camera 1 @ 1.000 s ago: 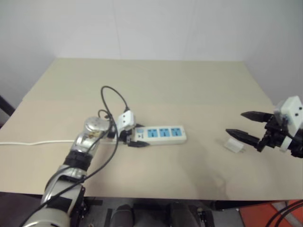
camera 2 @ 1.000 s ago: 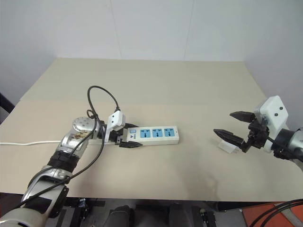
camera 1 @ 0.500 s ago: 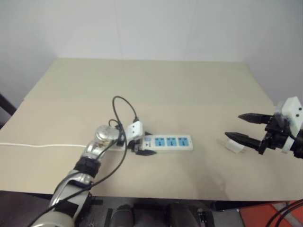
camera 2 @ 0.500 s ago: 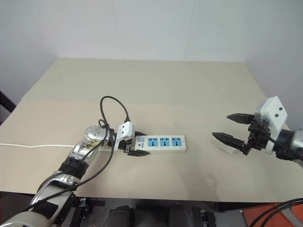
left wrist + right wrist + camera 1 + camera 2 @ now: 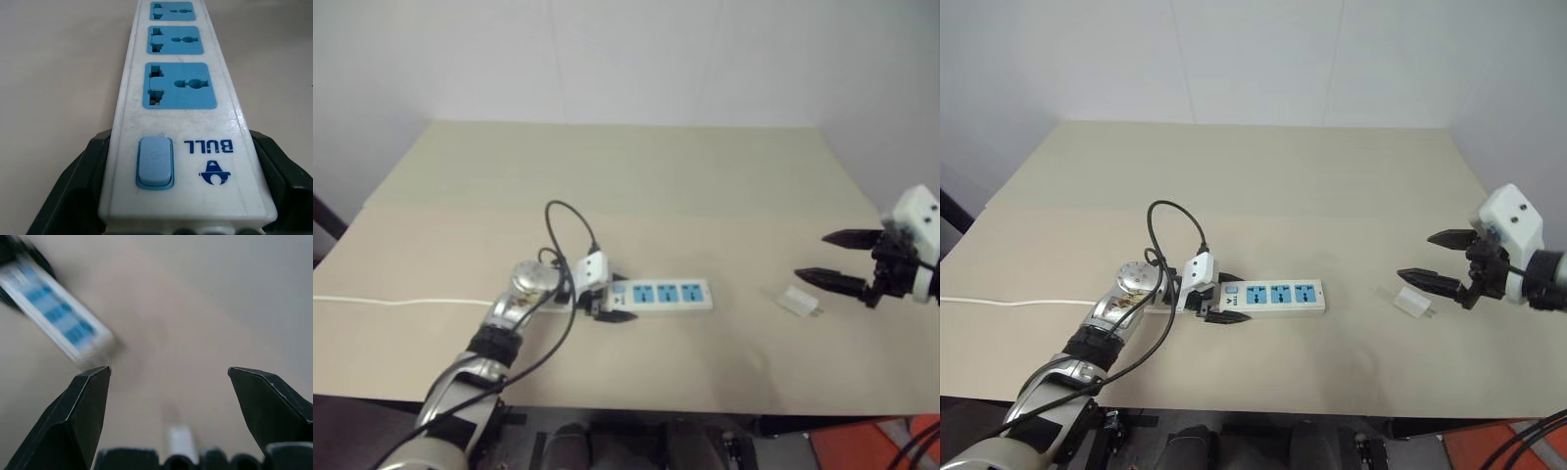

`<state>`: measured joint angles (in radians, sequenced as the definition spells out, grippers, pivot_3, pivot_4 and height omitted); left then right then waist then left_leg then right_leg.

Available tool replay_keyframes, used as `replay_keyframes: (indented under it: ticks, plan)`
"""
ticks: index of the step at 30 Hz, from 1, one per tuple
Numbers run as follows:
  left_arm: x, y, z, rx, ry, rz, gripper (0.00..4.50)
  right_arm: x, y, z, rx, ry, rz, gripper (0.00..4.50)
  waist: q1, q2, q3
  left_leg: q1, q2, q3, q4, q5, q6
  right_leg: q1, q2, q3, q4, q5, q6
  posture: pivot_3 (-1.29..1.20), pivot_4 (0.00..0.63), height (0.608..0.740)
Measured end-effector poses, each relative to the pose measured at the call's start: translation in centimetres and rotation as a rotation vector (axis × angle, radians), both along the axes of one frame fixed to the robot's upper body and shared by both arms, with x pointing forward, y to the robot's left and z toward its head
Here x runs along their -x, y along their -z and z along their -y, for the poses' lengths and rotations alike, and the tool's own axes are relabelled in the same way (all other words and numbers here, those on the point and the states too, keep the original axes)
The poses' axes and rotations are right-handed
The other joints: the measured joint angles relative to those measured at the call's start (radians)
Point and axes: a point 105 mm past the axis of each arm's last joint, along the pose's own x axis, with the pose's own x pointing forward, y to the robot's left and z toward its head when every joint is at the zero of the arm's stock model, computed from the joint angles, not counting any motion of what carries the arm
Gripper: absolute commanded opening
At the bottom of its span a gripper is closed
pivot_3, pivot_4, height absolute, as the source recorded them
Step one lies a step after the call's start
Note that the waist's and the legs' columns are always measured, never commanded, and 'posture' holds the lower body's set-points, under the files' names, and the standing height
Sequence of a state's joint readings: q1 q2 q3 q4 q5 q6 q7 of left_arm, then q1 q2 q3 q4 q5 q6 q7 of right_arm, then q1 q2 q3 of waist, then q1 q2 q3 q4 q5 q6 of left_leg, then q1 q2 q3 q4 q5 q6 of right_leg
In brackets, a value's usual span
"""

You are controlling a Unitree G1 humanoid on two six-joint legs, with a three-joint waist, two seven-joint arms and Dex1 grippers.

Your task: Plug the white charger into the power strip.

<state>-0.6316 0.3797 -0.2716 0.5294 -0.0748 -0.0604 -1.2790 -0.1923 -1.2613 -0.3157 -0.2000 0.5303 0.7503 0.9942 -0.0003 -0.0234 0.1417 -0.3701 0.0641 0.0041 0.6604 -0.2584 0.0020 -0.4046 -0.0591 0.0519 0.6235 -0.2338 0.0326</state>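
Thin pins stick out of the white charger's plug end, so the right gripper should next grab the flat facing sides of its body to plug it in.
The power strip lies flat on the beige table, its three blue sockets facing up. My left gripper is shut on its switch end. In the left wrist view a black finger presses each side of the strip beside the blue switch. The white charger lies on its side on the table, well to the right of the strip. My right gripper hovers open just right of and above the charger, holding nothing. The right wrist view shows the charger low between its spread fingers.
The strip's thin white cord runs left along the table to its left edge. A black cable loops above my left wrist. A white wall stands behind the table's far edge.
My left gripper dragged the power strip a little to the right, then held still. My right gripper drew back to the right, leaving the charger uncovered on the table.
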Motion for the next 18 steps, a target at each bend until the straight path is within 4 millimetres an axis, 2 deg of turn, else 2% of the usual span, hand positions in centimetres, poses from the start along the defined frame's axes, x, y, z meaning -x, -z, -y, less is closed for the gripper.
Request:
replay_keyframes:
  ticks: [4,9,14,18]
  plan:
    - [-0.1,-0.2,0.4,-0.003,0.023,-0.001,3.32,-1.5,-0.5,0.5,0.044,0.067,-0.103,4.50,-0.003,0.001,0.000,-0.001,0.000,0.000,0.000,0.000,0.000,-0.001,0.000,0.001,-0.001,0.000,0.000,0.00,0.150,0.740]
    - [0.0,0.0,1.2,0.005,0.047,-0.001,3.32,-3.5,-0.1,0.8,0.105,0.138,-0.247,4.50,-0.001,0.001,0.000,-0.005,0.000,0.000,0.000,0.000,0.000,-0.003,0.000,0.001,-0.004,0.000,0.000,0.00,0.150,0.740]
    - [0.1,-0.1,1.8,0.015,0.065,0.002,3.32,-4.4,3.1,2.0,0.204,0.177,-0.427,4.50,0.012,0.005,-0.002,-0.011,0.000,0.000,0.000,-0.001,0.001,-0.006,0.000,0.000,-0.007,0.000,0.001,0.00,0.150,0.740]
    - [0.2,-0.2,2.0,0.019,0.071,0.005,3.32,-4.5,4.6,2.3,0.274,0.152,-0.494,4.50,0.018,0.008,-0.004,-0.017,-0.001,0.000,0.001,-0.001,0.001,-0.014,-0.001,0.000,-0.005,0.001,0.002,0.00,0.150,0.740]
